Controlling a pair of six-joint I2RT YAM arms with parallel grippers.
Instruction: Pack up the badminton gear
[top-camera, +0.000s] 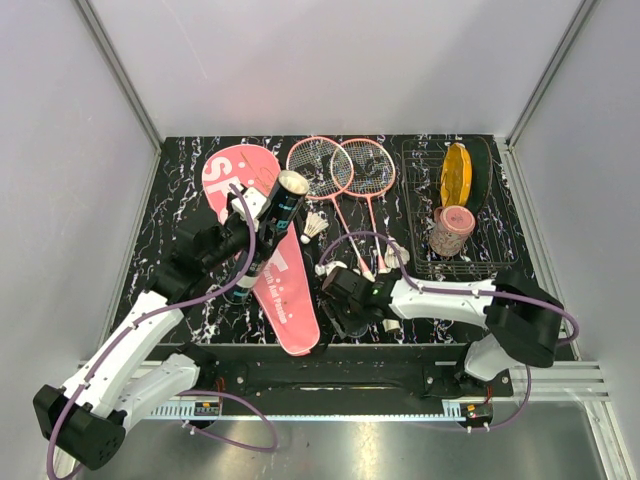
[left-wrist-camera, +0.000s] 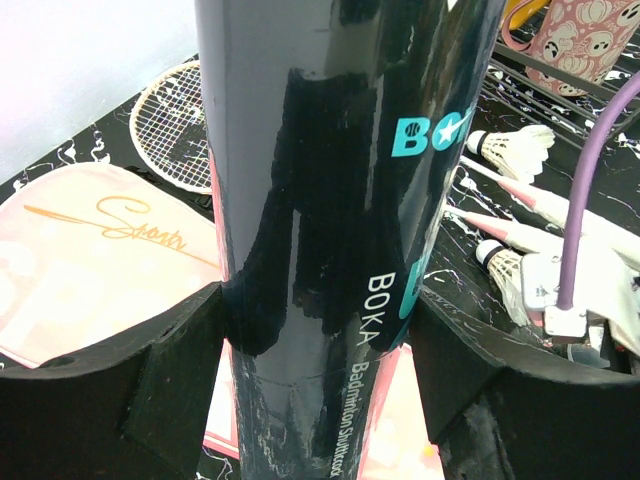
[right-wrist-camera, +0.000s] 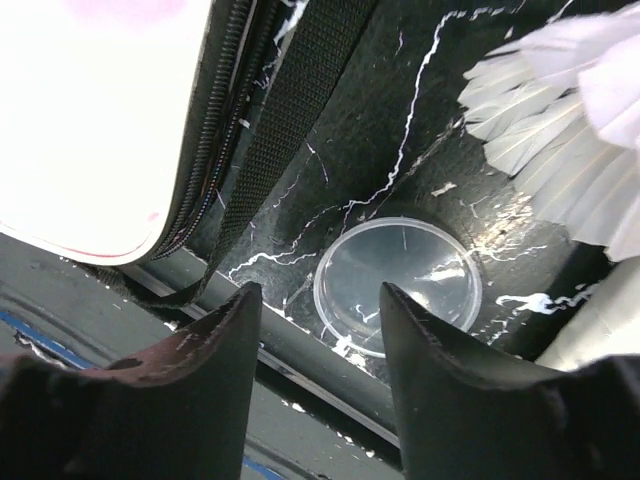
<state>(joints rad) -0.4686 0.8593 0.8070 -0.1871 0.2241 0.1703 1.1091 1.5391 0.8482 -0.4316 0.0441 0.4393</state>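
The right gripper grabs the white shuttlecock by its feathered skirt (right-wrist-camera: 553, 132) next, to pack it into the black tube.
My left gripper (top-camera: 248, 243) is shut on the black tube (top-camera: 273, 222), held tilted over the long pink cover (top-camera: 232, 172). In the left wrist view the tube (left-wrist-camera: 340, 200) fills the gap between both fingers (left-wrist-camera: 150, 370). Two pink-framed rackets (top-camera: 345, 170) lie behind. One shuttlecock (top-camera: 316, 225) lies by the racket shafts; the left wrist view shows two (left-wrist-camera: 515, 150) (left-wrist-camera: 505, 268). My right gripper (top-camera: 348, 318) is open and empty near the table's front edge, over a clear round lid (right-wrist-camera: 398, 285). Shuttlecock feathers (right-wrist-camera: 560, 130) lie just beyond the lid.
A black wire rack (top-camera: 500, 255) at the back right holds the yellow oval disc (top-camera: 457, 175) and the pinkish cup (top-camera: 451, 230). The cover's zip edge and black strap (right-wrist-camera: 290, 110) lie left of my right gripper. The table's front rail (right-wrist-camera: 300, 365) runs under its fingers.
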